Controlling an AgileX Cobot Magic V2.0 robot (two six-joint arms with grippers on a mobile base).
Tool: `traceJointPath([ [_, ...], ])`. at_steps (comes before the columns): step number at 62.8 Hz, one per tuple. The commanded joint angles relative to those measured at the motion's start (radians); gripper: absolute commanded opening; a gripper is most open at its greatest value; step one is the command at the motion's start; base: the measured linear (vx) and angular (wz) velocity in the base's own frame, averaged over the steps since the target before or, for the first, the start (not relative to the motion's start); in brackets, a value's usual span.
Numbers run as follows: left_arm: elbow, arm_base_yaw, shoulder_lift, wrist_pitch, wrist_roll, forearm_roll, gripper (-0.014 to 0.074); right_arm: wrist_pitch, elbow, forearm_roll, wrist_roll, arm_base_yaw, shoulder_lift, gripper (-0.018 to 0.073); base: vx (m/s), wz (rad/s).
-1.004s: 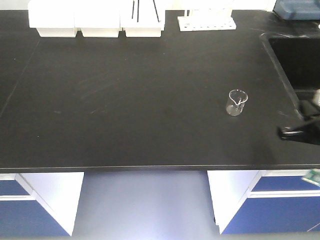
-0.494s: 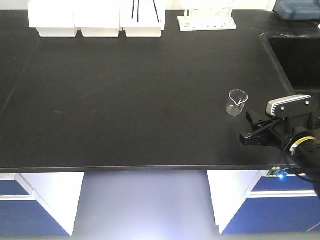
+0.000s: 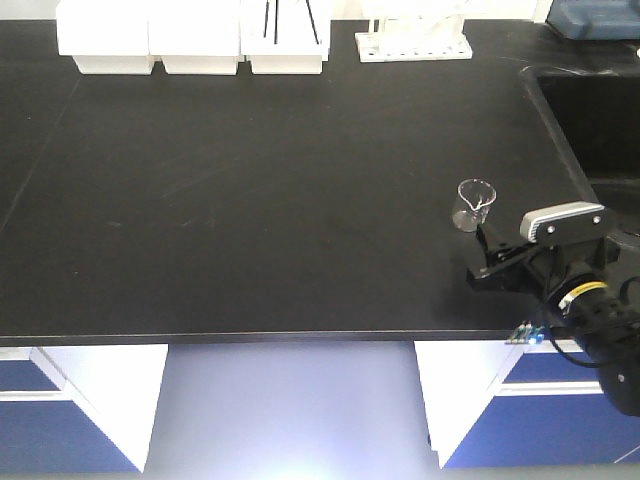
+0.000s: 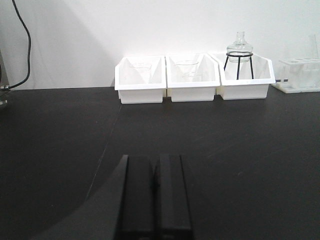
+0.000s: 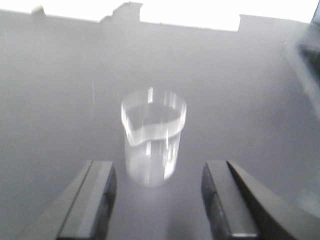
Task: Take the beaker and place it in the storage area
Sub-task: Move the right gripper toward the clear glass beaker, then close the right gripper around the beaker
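Note:
The clear glass beaker needs to go to the storage area. My right gripper should grab it by its cylindrical side [image 3: 471,215] next.
The beaker [image 3: 474,205] is small, clear glass, with a pour spout, and stands upright on the black counter right of centre. My right gripper [image 3: 482,256] is just in front of it, open, pointing at it from the near right. In the right wrist view the beaker [image 5: 153,137] stands just beyond the gap of my right gripper [image 5: 159,175], touching neither finger. My left gripper [image 4: 155,161] is shut with nothing in it, well above the counter; it does not show in the front view. The storage cabinets under the counter are in view.
White trays [image 3: 190,40] and a test-tube rack [image 3: 413,40] line the counter's back edge. A sink [image 3: 595,110] opens at the right. The counter's front edge [image 3: 250,335] runs below. In the left wrist view one tray [image 4: 245,80] holds a flask on a stand [image 4: 239,52].
My right arm came in from the right edge and moved left toward the beaker, its open fingers now close in front of it. The beaker has not moved.

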Motion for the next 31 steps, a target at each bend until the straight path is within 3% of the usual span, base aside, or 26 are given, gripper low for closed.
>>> traceJointPath([
  [1,-0.020,0.000,-0.015,-0.079,-0.010,-0.001,-0.0006,-0.165,-0.015,-0.009,-0.014,0.002,0.011,0.0494,0.00,0.00],
  [16,-0.020,0.000,-0.015,-0.079,-0.010,-0.001,-0.0006,-0.211,-0.041,-0.015,-0.020,0.002,0.068,0.0574,0.00,0.00],
  [31,-0.020,0.000,-0.015,-0.079,-0.010,-0.001,-0.0006,-0.198,-0.113,-0.025,-0.020,0.002,0.073,0.0578,0.00,0.00],
])
